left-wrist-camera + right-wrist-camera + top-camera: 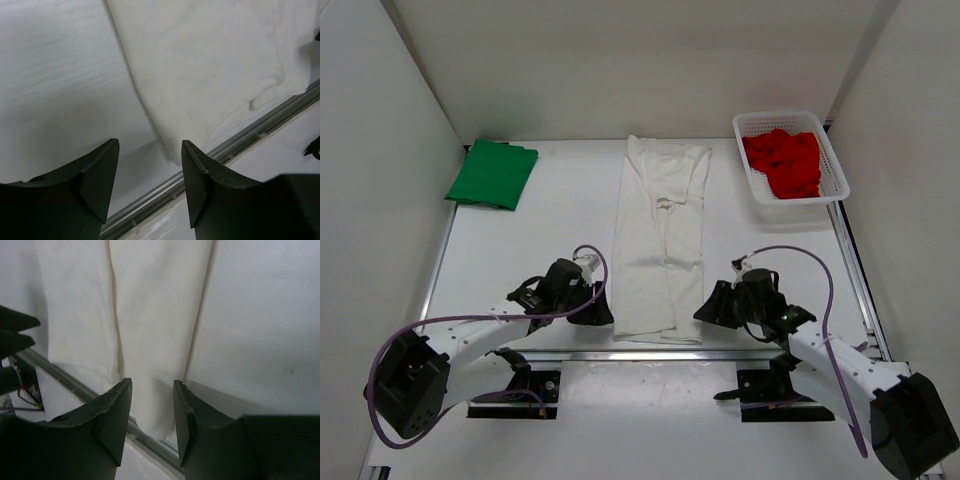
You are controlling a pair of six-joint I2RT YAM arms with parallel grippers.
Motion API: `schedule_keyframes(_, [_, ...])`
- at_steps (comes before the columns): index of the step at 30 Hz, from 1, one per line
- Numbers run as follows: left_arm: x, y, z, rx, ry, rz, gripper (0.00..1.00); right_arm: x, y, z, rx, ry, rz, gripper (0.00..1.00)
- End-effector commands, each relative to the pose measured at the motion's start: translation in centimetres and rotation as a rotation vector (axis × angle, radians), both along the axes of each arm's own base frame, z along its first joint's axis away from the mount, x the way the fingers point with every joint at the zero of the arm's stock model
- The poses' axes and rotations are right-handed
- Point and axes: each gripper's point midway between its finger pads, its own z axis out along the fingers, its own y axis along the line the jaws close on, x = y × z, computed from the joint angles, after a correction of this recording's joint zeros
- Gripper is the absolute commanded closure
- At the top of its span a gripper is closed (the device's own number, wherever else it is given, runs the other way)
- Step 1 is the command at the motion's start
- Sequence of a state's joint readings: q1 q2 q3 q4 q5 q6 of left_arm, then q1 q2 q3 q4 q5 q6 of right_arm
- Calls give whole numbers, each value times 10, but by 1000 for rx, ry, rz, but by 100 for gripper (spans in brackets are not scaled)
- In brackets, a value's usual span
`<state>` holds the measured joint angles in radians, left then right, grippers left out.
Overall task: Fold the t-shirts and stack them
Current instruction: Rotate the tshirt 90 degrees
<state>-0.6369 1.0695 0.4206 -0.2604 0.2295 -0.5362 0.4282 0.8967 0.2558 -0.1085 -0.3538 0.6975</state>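
The left gripper grabs the folded white t-shirt by its near hem corner next, to fold the hem end over the rest of the t-shirt.
The white t-shirt [660, 240] lies in the table's middle, folded lengthwise into a long narrow strip. Its near hem reaches the front rail. My left gripper [603, 310] is open and empty at the strip's near left corner [175, 150]. My right gripper [705, 310] is open and empty at the near right corner [155, 410]. The white cloth fills the upper part of both wrist views [215, 65] [150, 300]. The green t-shirt [492, 174] lies folded at the back left. The red t-shirt [784, 161] is crumpled in the basket.
A white plastic mesh basket [837, 180] stands at the back right. A metal rail [650, 354] runs along the table's front edge, also seen in the left wrist view [240, 137]. White walls close in the left, back and right sides.
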Motion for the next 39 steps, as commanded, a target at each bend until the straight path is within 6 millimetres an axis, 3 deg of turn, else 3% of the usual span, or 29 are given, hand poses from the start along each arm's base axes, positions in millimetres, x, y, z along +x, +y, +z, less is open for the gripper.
schedule_keyframes(1, [-19, 10, -15, 33, 46, -22, 37, -42, -10, -31, -42, 155, -59, 63])
schedule_keyframes(4, [-28, 9, -22, 22, 74, -41, 34, -56, -10, -33, -34, 163, -61, 63])
schedule_keyframes(9, [-32, -9, -25, -25, 101, -46, 33, -59, -8, -32, 21, 175, -41, 65])
schedule_keyframes(15, [-32, -20, -27, -58, 116, -54, 39, -63, 0, -29, 23, 178, 6, 70])
schedule_keyframes(20, [-41, -18, -30, -54, 140, -69, 58, -68, 6, -26, 37, 189, 30, 73])
schedule_keyframes(26, [-49, -22, -30, -83, 161, -82, 67, -74, 8, -27, 40, 203, 32, 72])
schedule_keyframes(27, [-49, -23, -30, -84, 156, -87, 75, -74, 10, -24, 52, 202, 36, 74])
schedule_keyframes(29, [-51, -18, -32, -72, 169, -64, 85, -75, 11, -23, 54, 193, 43, 95])
schedule_keyframes(32, [-48, -15, -25, -58, 150, -38, 100, -79, 14, -19, 57, 189, 59, 100])
schedule_keyframes(39, [-82, -5, -1, -154, 229, -41, 100, -124, 31, -2, 83, 236, 147, 100])
